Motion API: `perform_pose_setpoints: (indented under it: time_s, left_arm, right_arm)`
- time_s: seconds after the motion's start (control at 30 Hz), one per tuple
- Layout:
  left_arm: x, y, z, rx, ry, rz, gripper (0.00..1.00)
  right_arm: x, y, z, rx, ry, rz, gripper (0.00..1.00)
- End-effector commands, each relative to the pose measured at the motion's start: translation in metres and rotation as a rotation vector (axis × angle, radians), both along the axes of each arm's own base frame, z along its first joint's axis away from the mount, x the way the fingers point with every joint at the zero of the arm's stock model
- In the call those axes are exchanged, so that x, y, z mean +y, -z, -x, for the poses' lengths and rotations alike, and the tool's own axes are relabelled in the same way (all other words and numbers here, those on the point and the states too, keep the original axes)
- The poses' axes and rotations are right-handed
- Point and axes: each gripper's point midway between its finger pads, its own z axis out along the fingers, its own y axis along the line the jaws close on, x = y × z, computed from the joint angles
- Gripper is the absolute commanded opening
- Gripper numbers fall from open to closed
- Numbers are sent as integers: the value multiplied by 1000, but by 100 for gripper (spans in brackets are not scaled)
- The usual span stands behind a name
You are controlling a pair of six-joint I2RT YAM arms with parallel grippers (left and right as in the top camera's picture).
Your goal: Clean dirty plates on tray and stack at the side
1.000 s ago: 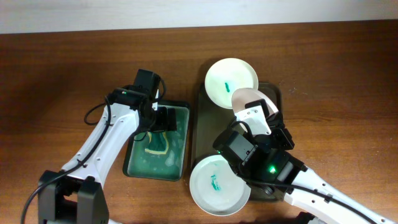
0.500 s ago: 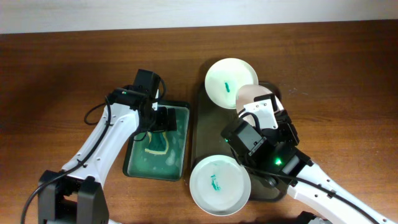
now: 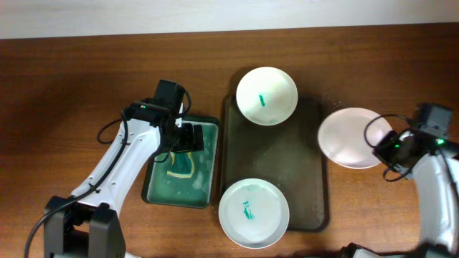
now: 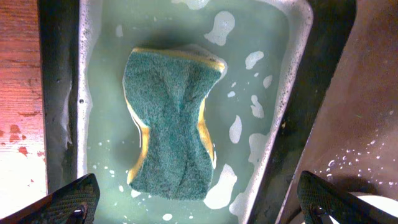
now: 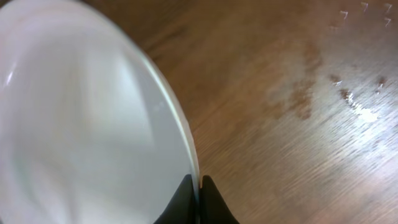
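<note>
The smeared plates need scrubbing with the sponge's flared ends, so my left gripper needs to grab the sponge across its narrow middle point(image 3: 181, 163) point(image 4: 173, 128) and leave those ends free.
The dark tray point(image 3: 308, 179) holds two white plates with green smears, one at its far end point(image 3: 267, 95) and one at its near end point(image 3: 253, 213). A third white plate point(image 3: 350, 137), with no smear showing, is right of the tray over the wooden table. My right gripper point(image 3: 382, 147) is shut on its rim, as the right wrist view point(image 5: 198, 186) shows with the plate point(image 5: 81, 124) filling the left. My left gripper point(image 3: 188, 137) is open over the green tub point(image 3: 208, 188), its fingers straddling the sponge point(image 4: 171, 124) without touching it.
The green tub point(image 4: 298, 74) holds soapy water with foam patches. Water drops lie on the wooden table point(image 5: 348, 93) right of the tray. The tray edge lies right next to the tub.
My right arm has swung from over the tray to the right side, carrying the plate off the tray. The left arm has not moved.
</note>
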Motion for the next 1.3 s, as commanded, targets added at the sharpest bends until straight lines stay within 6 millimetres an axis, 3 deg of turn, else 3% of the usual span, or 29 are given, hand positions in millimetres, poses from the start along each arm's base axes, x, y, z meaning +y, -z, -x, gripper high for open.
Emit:
perform_pose_setpoints:
  time_s: [0.0, 0.03, 0.1, 0.13, 0.2, 0.27, 0.3, 0.33, 0.37, 0.4, 0.43, 0.5, 0.53, 0.63, 0.7, 0.8, 0.83, 0.97, 1.0, 1.03, 1.1, 1.17, 1.27]
  left_arm:
    - [-1, -3, 0, -9, 3, 9, 100]
    - [-1, -3, 0, -9, 2, 9, 100]
    - [-1, -3, 0, -9, 2, 9, 100]
    - [-1, -3, 0, -9, 2, 9, 100]
    - [-1, -3, 0, -9, 2, 9, 100]
    - [-1, -3, 0, -9, 2, 9, 100]
    - [-1, -3, 0, -9, 2, 9, 100]
    - [-1, -3, 0, -9, 2, 9, 100]
    - [-1, -3, 0, -9, 2, 9, 100]
    - [-1, -3, 0, -9, 3, 9, 100]
    - [-1, -3, 0, -9, 2, 9, 100]
    - [-1, -3, 0, -9, 2, 9, 100]
    - [-1, -3, 0, -9, 3, 9, 100]
    - [-1, -3, 0, -9, 2, 9, 100]
    - [-1, -3, 0, -9, 2, 9, 100]
    - [-1, -3, 0, -9, 3, 9, 99]
    - [-1, -3, 0, -9, 2, 9, 99]
    - [-1, -3, 0, -9, 2, 9, 100]
    - [-1, -3, 0, -9, 2, 9, 100]
    - [-1, -3, 0, -9, 3, 9, 100]
    - [-1, -3, 0, -9, 3, 9, 100]
    - [-1, -3, 0, -9, 2, 9, 100]
    - [-1, -3, 0, -9, 2, 9, 100]
  right_arm:
    - [-31, 41, 17, 73, 131, -133, 4]
    - [-38, 57, 23, 94, 172, -180, 4]
    - [-45, 68, 27, 102, 208, -212, 4]
    - [-45, 67, 29, 98, 216, -225, 22]
    - [-46, 51, 27, 74, 215, -213, 30]
    - [-41, 12, 16, -18, 180, -198, 33]
    - [-28, -19, 2, -107, 89, -176, 34]
    - [3, -61, -18, -241, -93, -139, 34]
    - [29, -83, -32, -327, -240, -122, 33]
    - [78, -105, -47, -411, -474, -101, 31]
    - [108, -106, -53, -407, -573, -96, 31]
    - [177, -81, -50, -290, -783, -144, 31]
    - [213, -54, -31, -144, -890, -211, 37]
    - [247, -10, 30, 206, -987, -331, 38]
    - [261, 12, 63, 348, -1050, -356, 39]
    - [266, 45, 79, 370, -1027, -357, 42]
    - [265, 66, 85, 361, -981, -362, 41]
    - [265, 90, 90, 325, -950, -373, 18]
    - [266, 90, 86, 312, -952, -370, 4]
    - [266, 88, 82, 301, -951, -368, 4]
    - [265, 77, 57, 237, -941, -324, 4]
    - [247, 58, 12, 157, -831, -182, 4]
    - [218, 53, -21, 95, -787, 35, 4]
